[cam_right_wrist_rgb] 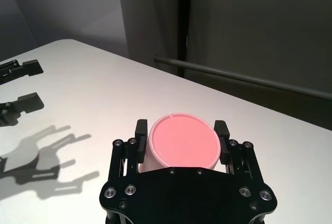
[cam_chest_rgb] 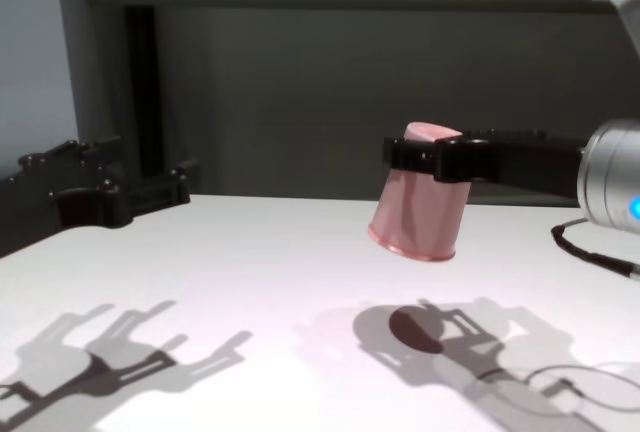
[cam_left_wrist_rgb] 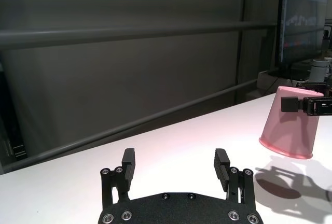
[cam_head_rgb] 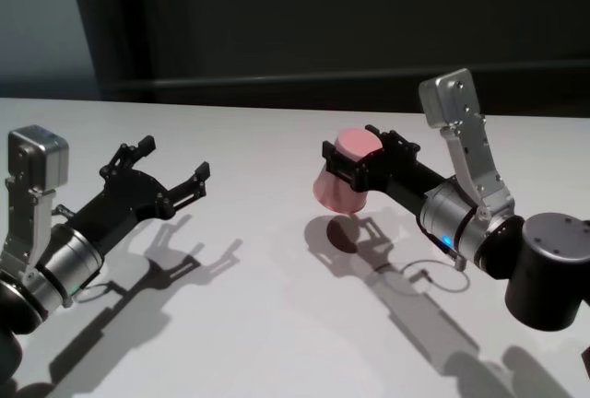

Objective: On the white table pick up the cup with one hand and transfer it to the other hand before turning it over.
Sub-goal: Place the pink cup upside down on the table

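Observation:
My right gripper should keep hold of the cup and lower it about 4 cm first, then let go. The pink cup's rim (cam_chest_rgb: pixel 410 250) is up above its shadow on the tabletop, so the cup would drop if I opened now.
The pink cup (cam_head_rgb: pixel 343 186) hangs upside down, base up and rim down, a little above the white table (cam_head_rgb: pixel 258 315). My right gripper (cam_head_rgb: pixel 361 154) is shut on the cup near its base and holds it slightly tilted. The cup's shadow lies on the table just beneath. The right wrist view shows the cup's flat base (cam_right_wrist_rgb: pixel 181 143) between the two fingers (cam_right_wrist_rgb: pixel 141 130). My left gripper (cam_head_rgb: pixel 172 160) is open and empty, hovering above the table well to the left of the cup. The left wrist view shows the cup (cam_left_wrist_rgb: pixel 289 130) far off.
The table's far edge (cam_head_rgb: pixel 230 103) runs in front of a dark wall with a rail (cam_left_wrist_rgb: pixel 129 32). A monitor (cam_left_wrist_rgb: pixel 303 24) stands beyond the table in the left wrist view. A thin cable (cam_head_rgb: pixel 433 278) loops under my right wrist.

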Robot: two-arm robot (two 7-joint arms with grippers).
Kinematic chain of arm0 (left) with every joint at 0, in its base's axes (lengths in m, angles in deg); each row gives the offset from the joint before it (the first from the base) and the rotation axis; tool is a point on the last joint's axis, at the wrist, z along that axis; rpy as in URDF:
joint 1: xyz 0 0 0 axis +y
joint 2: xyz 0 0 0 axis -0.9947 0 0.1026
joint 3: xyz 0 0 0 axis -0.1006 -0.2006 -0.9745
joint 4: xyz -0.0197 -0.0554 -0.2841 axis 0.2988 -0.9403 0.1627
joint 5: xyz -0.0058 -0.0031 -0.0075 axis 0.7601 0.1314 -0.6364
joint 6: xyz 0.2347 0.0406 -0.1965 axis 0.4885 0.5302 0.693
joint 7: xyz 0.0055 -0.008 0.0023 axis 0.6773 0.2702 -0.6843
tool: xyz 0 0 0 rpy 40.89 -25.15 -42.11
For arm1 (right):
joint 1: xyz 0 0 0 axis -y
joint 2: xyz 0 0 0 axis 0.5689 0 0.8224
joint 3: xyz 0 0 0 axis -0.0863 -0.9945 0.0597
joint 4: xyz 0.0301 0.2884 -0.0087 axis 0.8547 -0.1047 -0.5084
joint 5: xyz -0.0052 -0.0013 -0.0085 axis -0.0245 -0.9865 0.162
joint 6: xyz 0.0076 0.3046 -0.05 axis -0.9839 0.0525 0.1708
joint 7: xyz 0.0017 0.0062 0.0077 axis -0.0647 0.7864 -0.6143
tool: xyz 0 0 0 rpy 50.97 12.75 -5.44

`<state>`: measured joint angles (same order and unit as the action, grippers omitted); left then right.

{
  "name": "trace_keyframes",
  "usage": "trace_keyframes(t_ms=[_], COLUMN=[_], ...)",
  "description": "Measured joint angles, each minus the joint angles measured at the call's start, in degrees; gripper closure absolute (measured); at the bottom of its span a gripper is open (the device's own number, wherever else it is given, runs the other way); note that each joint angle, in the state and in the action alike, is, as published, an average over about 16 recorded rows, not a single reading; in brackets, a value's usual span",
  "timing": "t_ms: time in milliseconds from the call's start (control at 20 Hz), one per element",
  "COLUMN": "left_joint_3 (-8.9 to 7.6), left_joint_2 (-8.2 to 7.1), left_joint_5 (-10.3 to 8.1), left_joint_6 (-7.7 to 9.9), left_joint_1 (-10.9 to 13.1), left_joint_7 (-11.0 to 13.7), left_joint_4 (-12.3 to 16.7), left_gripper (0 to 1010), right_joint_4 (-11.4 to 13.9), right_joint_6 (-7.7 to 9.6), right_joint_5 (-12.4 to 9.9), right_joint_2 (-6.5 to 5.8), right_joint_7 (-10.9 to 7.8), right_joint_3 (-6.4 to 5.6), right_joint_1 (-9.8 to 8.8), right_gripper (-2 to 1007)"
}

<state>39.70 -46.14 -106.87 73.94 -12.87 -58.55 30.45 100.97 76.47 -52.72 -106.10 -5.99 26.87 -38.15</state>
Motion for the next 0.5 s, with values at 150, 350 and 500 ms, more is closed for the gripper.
trace_keyframes(t_ms=[150,350,500], left_joint_3=[0.0,0.0,0.0], left_joint_2=[0.0,0.0,0.0], left_joint_5=[0.0,0.0,0.0], left_joint_6=[0.0,0.0,0.0], left_joint_1=[0.0,0.0,0.0], left_joint_7=[0.0,0.0,0.0], left_joint_4=[0.0,0.0,0.0], left_gripper=[9,9,9], right_joint_4=[-1.4,-3.4,-4.9], right_joint_6=[0.79,1.35,1.56], right_joint_5=[1.3,2.6,3.4], right_joint_2=[0.42,1.26,2.02], right_joint_7=[-0.38,-1.14,-1.84], right_joint_3=[0.98,2.1,2.79], right_joint_1=[0.51,1.24,1.82], right_gripper=[246,246,246])
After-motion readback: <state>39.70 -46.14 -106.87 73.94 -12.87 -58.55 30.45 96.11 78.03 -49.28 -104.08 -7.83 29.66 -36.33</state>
